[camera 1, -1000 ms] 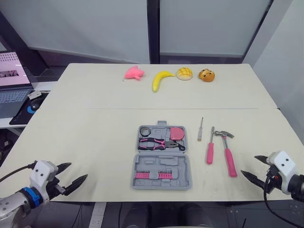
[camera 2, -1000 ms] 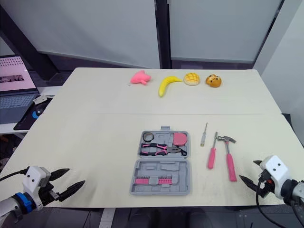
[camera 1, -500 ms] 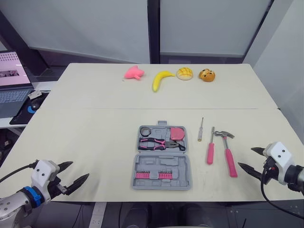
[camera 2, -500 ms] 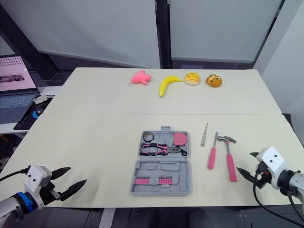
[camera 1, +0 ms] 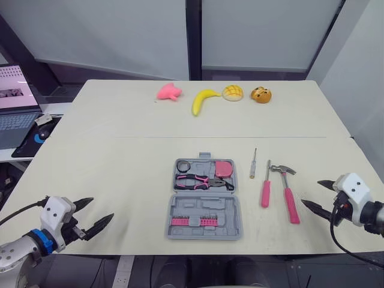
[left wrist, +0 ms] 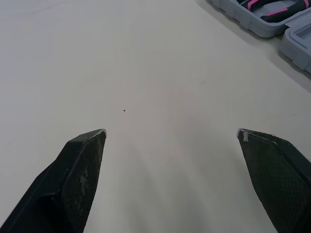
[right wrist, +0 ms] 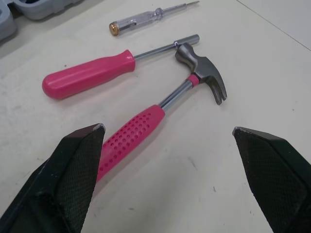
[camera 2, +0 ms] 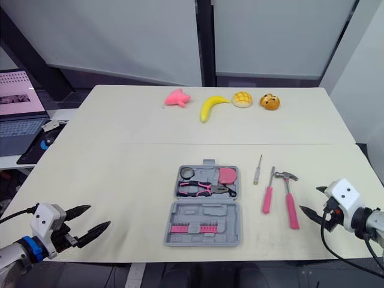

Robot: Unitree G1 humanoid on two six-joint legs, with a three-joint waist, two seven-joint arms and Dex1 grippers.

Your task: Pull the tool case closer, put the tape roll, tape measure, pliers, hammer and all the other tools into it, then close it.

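The tester screwdriver has a slim shaft (camera 1: pixel 255 153) that reaches well past its handle. So next I need to pick it up with my right gripper by the collar near its middle (camera 1: pixel 254 161).
The grey tool case (camera 1: pixel 204 199) lies open at the table's front middle. Its far half holds the tape roll (camera 1: pixel 183 166), the pink tape measure (camera 1: pixel 223 168) and the pliers (camera 1: pixel 201 180); its near half holds pink bits (camera 1: pixel 195 221). To its right on the table lie a thin tester screwdriver (camera 1: pixel 253 163), a pink-handled screwdriver (camera 1: pixel 265 187) and the pink-handled hammer (camera 1: pixel 288 195). My right gripper (camera 1: pixel 311 192) hovers open just right of the hammer (right wrist: pixel 141 127), which lies ahead of its fingers. My left gripper (camera 1: pixel 99 210) is open over bare table at the front left, far from the case (left wrist: pixel 272 19).
Along the far side sit a pink toy (camera 1: pixel 168 92), a banana (camera 1: pixel 203 100), a bun (camera 1: pixel 233 92) and a brown pastry (camera 1: pixel 261 95). A laptop (camera 1: pixel 15 105) stands on a side desk at the left. The table's front edge runs close under both grippers.
My right gripper has moved a little farther onto the table, nearer the hammer's handle. The left gripper has shifted slightly forward. The tools and case have not moved.
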